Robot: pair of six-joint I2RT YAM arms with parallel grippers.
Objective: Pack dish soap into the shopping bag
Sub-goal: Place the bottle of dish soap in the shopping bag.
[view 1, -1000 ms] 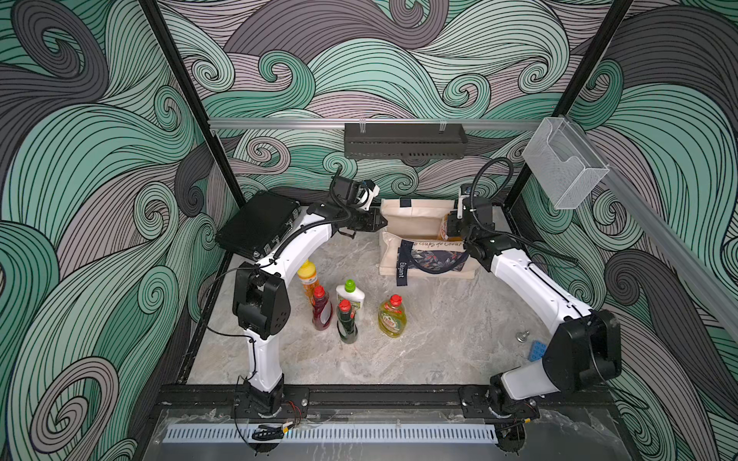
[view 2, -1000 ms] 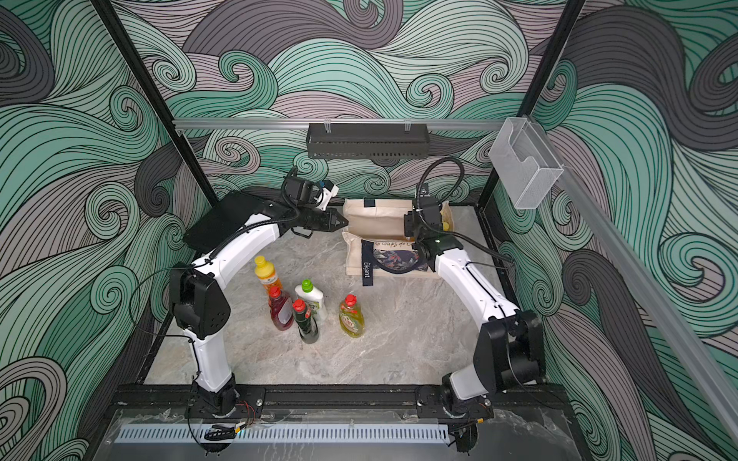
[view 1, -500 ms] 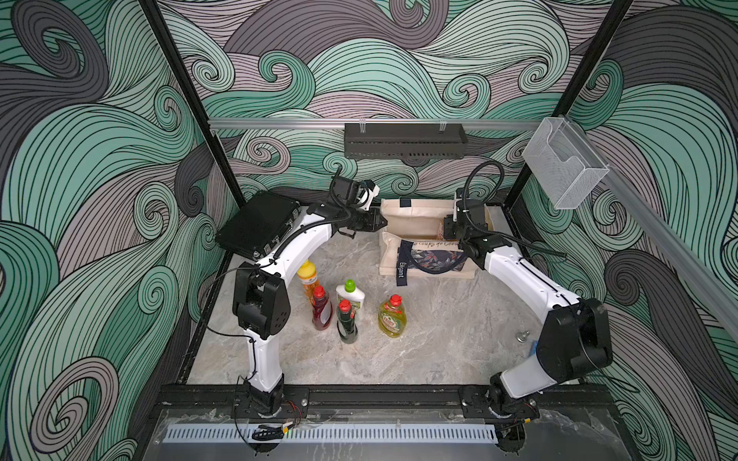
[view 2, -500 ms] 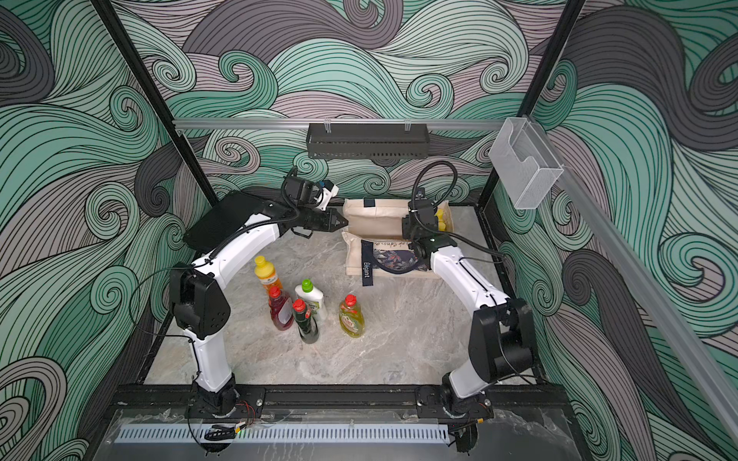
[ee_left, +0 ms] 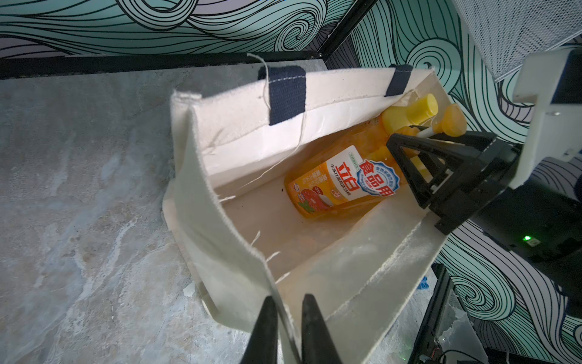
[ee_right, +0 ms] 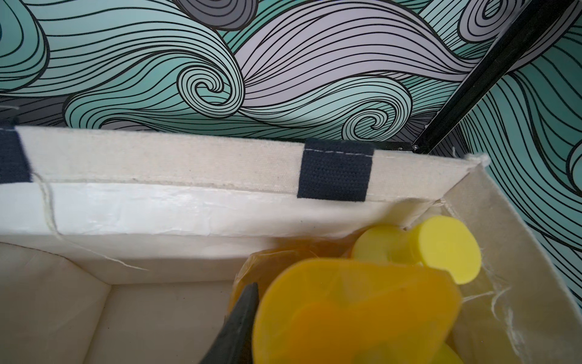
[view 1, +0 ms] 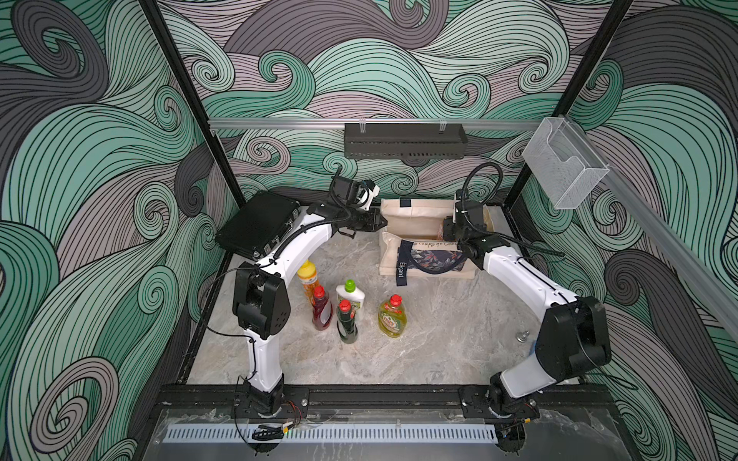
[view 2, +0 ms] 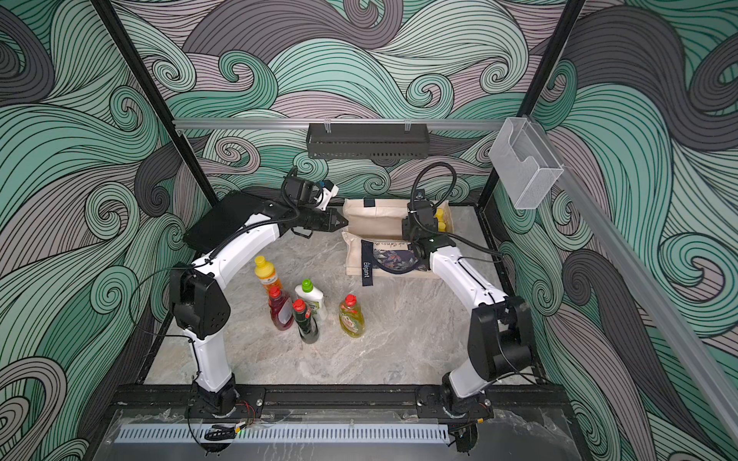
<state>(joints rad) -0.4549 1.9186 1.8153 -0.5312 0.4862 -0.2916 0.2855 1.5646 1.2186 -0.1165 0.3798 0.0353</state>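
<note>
My right gripper is ready to let go of the amber pump bottle, because the pump head (ee_right: 363,306) is below the bag's back rim (ee_right: 212,158), next to the yellow cap.
The cream shopping bag (view 1: 415,213) stands open at the back of the table. My left gripper (ee_left: 291,327) is shut on the rim of its left side wall and holds it apart. My right gripper (ee_left: 401,135) reaches down into the bag's right end, shut on the neck of the amber pump bottle (ee_left: 450,124); one finger (ee_right: 239,321) shows beside the pump head (ee_right: 356,315). An orange yellow-capped bottle (ee_left: 340,179) leans inside the bag. On the table stand an orange bottle (view 1: 307,279), a red one (view 1: 321,307), a white green-capped one (view 1: 350,297), a dark-green one (view 1: 346,323) and a yellow red-capped one (view 1: 392,319).
A black hard case (view 1: 259,229) leans in the back left corner. A black shelf (view 1: 403,141) and a clear bin (view 1: 563,167) hang on the walls. A small metal piece (view 1: 522,336) lies near the right arm's elbow.
My right arm has lowered slightly into the bag, then slowed. The left arm and the standing bottles have not moved.
</note>
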